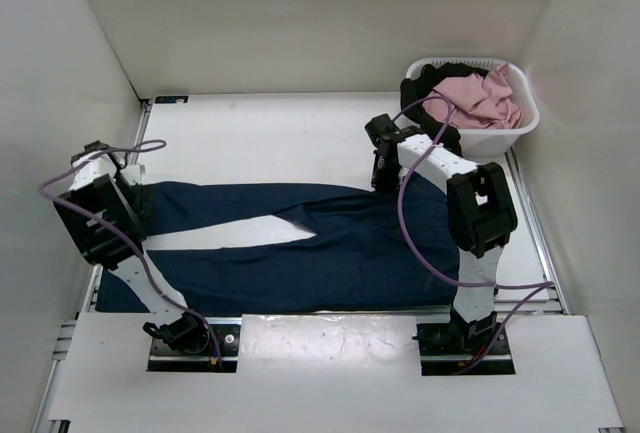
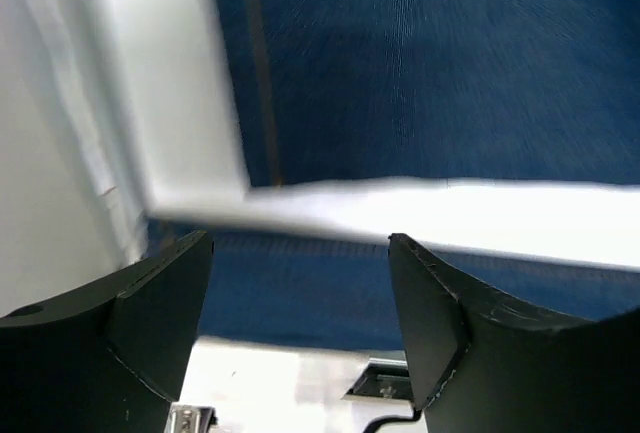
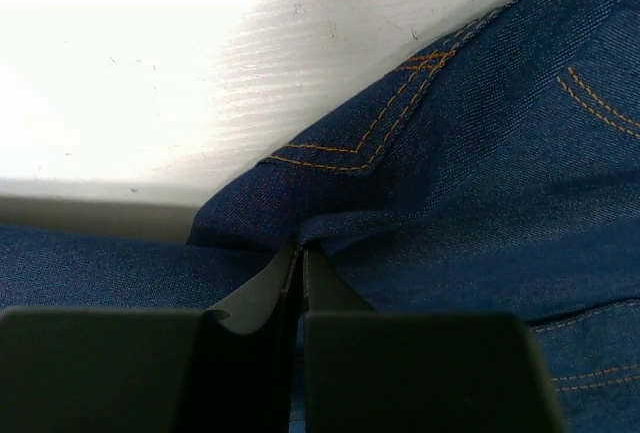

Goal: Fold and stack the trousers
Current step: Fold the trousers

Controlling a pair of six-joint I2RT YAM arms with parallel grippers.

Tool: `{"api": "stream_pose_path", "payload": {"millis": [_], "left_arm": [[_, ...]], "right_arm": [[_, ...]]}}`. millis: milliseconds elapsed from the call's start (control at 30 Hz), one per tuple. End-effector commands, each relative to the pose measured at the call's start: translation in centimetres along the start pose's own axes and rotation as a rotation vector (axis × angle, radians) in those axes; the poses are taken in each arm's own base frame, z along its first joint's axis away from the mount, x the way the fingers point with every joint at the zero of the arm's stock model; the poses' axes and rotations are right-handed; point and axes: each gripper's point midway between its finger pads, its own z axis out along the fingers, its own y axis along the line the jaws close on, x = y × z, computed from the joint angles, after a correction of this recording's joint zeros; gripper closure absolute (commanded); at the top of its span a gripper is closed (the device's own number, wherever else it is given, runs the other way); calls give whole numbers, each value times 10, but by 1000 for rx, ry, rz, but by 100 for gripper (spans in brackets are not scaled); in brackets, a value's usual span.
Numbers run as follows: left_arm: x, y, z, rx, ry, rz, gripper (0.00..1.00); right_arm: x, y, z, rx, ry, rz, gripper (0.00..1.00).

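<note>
The far trouser leg needs to be folded over the other leg, so my left gripper will next grab it by its stitched hem corner that faces the gap.
The dark navy denim trousers (image 1: 300, 253) lie flat on the white table, legs to the left and waist to the right. My left gripper (image 1: 140, 208) hangs over the leg ends, open and empty. In the left wrist view the left gripper (image 2: 300, 253) frames one trouser leg (image 2: 420, 63) and a strip of bare table between the legs. My right gripper (image 1: 383, 178) is at the far edge of the waist part. In the right wrist view the right gripper (image 3: 300, 253) is shut on a pinched ridge of denim (image 3: 480, 153) with orange stitching.
A white laundry basket (image 1: 520, 123) stands at the back right with a pink garment (image 1: 485, 93) and a black garment (image 1: 435, 78) in it. White walls enclose the table on the left, back and right. A white board (image 1: 330, 353) covers the near edge.
</note>
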Motion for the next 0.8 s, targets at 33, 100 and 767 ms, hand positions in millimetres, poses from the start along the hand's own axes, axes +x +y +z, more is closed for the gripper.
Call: {"api": "stream_pose_path", "payload": {"millis": [33, 100, 767], "left_arm": [[-11, -7, 34, 60, 5, -22, 18], [-24, -12, 36, 104, -23, -32, 18], [-20, 48, -27, -28, 7, 83, 85]], "right_arm": [[-8, 3, -12, 0, -42, 9, 100], [-8, 3, -12, 0, -42, 8, 100], [-38, -13, -61, 55, -172, -12, 100]]}}
